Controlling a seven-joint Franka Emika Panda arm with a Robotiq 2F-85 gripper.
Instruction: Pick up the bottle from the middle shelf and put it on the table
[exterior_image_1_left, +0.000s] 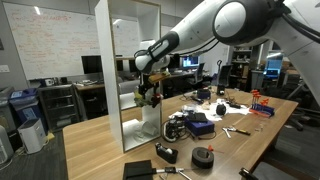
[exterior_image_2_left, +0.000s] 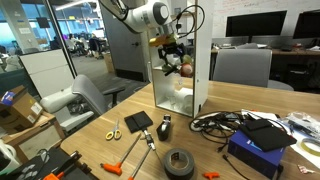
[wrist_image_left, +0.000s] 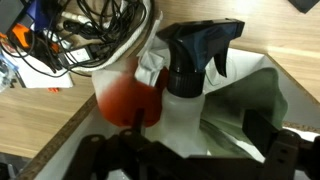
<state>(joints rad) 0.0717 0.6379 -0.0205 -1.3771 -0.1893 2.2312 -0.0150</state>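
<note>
My open fingers stop short of the bottle's black top (wrist_image_left: 191, 54) in the wrist view. My gripper should lower about 2 cm and move about 2 cm to the right first, before closing on the bottle (wrist_image_left: 185, 108).
In the wrist view the bottle (wrist_image_left: 185, 108) stands upright, pale with a black nozzle top, close in front of the camera. My gripper (wrist_image_left: 182, 140) is open; its dark fingers stand either side of the bottle's body, with a clear gap on the right side. In both exterior views the gripper (exterior_image_1_left: 150, 92) (exterior_image_2_left: 172, 55) reaches into the tall white shelving unit (exterior_image_1_left: 128, 60) (exterior_image_2_left: 202, 70) at about mid height. The middle shelf board itself is mostly hidden. The light-wood table (exterior_image_1_left: 100, 140) (exterior_image_2_left: 110, 118) carries the unit.
A red-orange object (wrist_image_left: 125, 100) touches the bottle's left side. Crumpled white material (wrist_image_left: 255, 85) lies around it. On the table are black tape rolls (exterior_image_1_left: 203, 157) (exterior_image_2_left: 179, 162), a blue box (exterior_image_2_left: 255, 150), tangled cables (exterior_image_2_left: 215, 122), yellow-handled scissors and a black pad (exterior_image_2_left: 138, 122).
</note>
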